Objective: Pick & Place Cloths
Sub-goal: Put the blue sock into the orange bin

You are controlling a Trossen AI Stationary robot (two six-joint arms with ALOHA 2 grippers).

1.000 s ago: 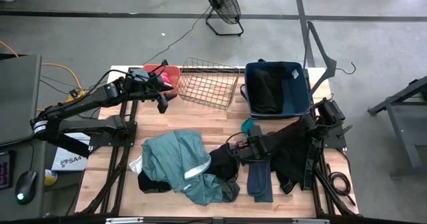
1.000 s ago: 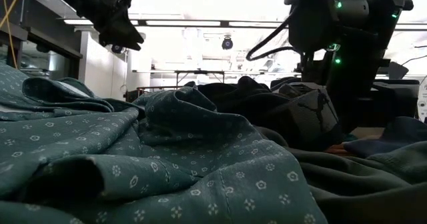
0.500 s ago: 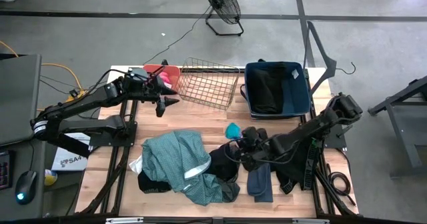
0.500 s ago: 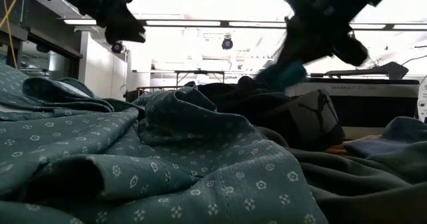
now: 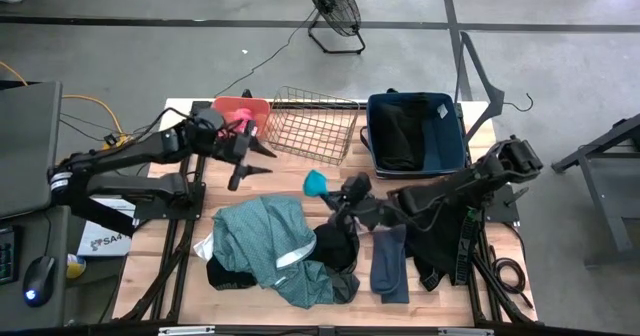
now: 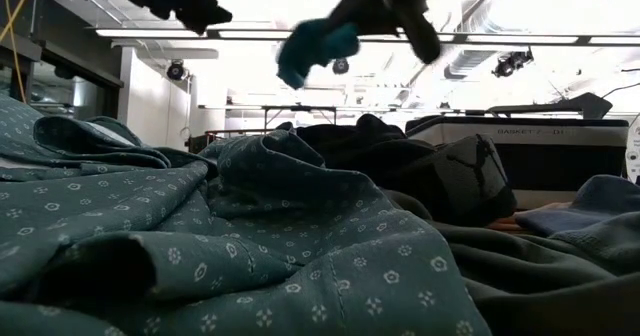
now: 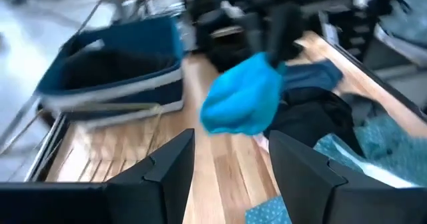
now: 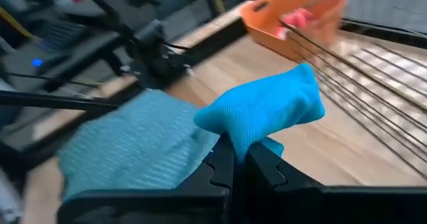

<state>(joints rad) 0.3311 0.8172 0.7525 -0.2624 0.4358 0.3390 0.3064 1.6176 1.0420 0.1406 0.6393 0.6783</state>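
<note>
Next, my left gripper grabs the small teal cloth by its free bulging end [image 5: 314, 183] [image 7: 230, 105], since my right gripper's fingers cover the bunched edge.
My right gripper [image 5: 332, 192] is shut on a small teal cloth [image 5: 316, 183], held in the air over the table's middle, near the wire basket. The low view shows this cloth [image 6: 315, 46] high above the pile. My left gripper [image 5: 250, 164] is open and hovers to the left of it, touching nothing. In the left wrist view its fingers [image 7: 230, 177] point at the teal cloth [image 7: 243, 97]. The large teal patterned garment [image 5: 262, 236] lies on the near table, with black garments [image 5: 336, 244] and a dark blue piece [image 5: 390, 266] beside it. My right gripper pinches the small teal cloth between its two fingers [image 8: 223, 164], at the bunched lower edge [image 8: 243, 141]. It reaches in from the table's right, roughly level. The cloth is lifted clear of the table and bulges out beyond the fingertips as a soft folded lump.
A coral tub [image 5: 240, 111] with pink pieces stands at the far left. Next to it is a wire basket [image 5: 315, 126], then a dark blue bin [image 5: 415, 136] with a black garment inside. More black cloth [image 5: 440, 231] lies under the right arm.
My right gripper has risen and swung toward the table's left and far side. It carried the small teal cloth from just above the pile to a spot high in the air near the wire basket. My left gripper has turned and drifted slightly toward the cloth.
</note>
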